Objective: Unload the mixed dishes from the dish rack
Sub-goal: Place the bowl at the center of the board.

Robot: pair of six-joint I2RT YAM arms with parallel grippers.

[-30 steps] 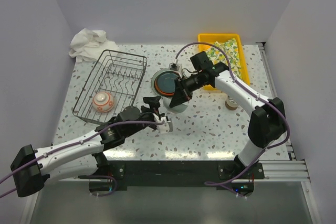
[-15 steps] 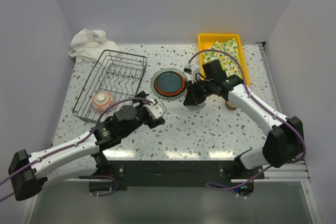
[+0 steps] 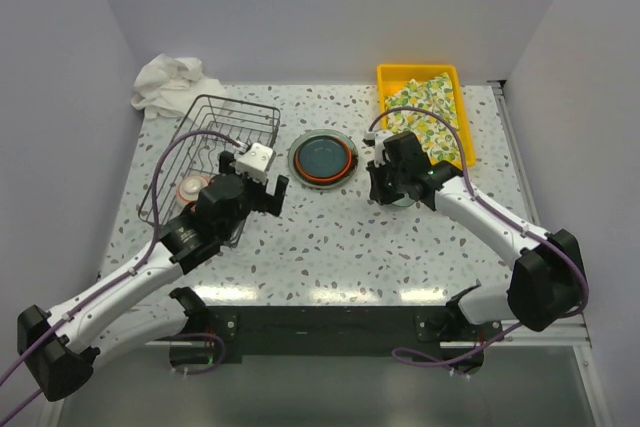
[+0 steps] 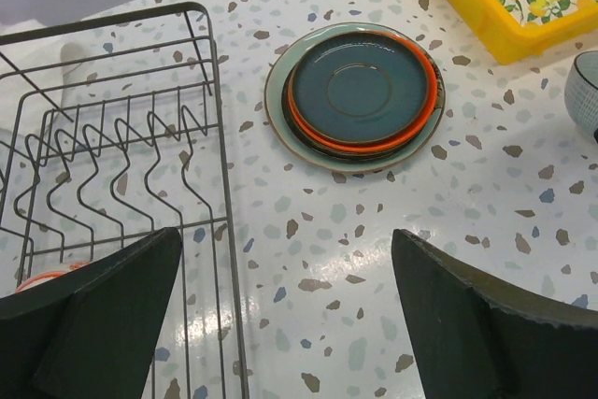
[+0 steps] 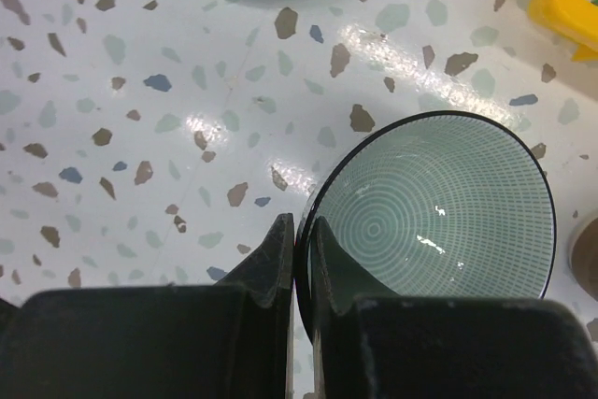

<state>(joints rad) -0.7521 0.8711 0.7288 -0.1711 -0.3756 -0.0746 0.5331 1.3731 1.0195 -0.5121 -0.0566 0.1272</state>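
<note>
The robot's right gripper needs to stay closed on the bowl until the bowl is down on the flat table between the plates and the cup, because the bowl hangs above it and would fall.
The dish rack (image 3: pixel 215 147), a dark wire basket, stands at the left and still holds a red-white bowl (image 3: pixel 190 190). My left gripper (image 3: pixel 262 185) hangs open and empty over the rack's right rim (image 4: pixel 217 231); the bowl's orange edge (image 4: pixel 42 279) peeks out beside my left finger. Stacked plates (image 3: pixel 322 158), dark teal on orange on pale green, lie right of the rack (image 4: pixel 360 91). My right gripper (image 5: pixel 301 240) is shut on the dark rim of a pale green lined bowl (image 5: pixel 439 212), low over the table right of the plates (image 3: pixel 400 187).
A yellow tray (image 3: pixel 425 112) with lemon-print cloth sits at the back right, close behind the held bowl. A crumpled white cloth (image 3: pixel 170 82) lies behind the rack. A brownish cup rim (image 5: pixel 589 259) shows just right of the bowl.
My left arm swung back left toward the rack and its jaws opened wide. My right arm carried the green bowl rightward and down, away from the plates.
</note>
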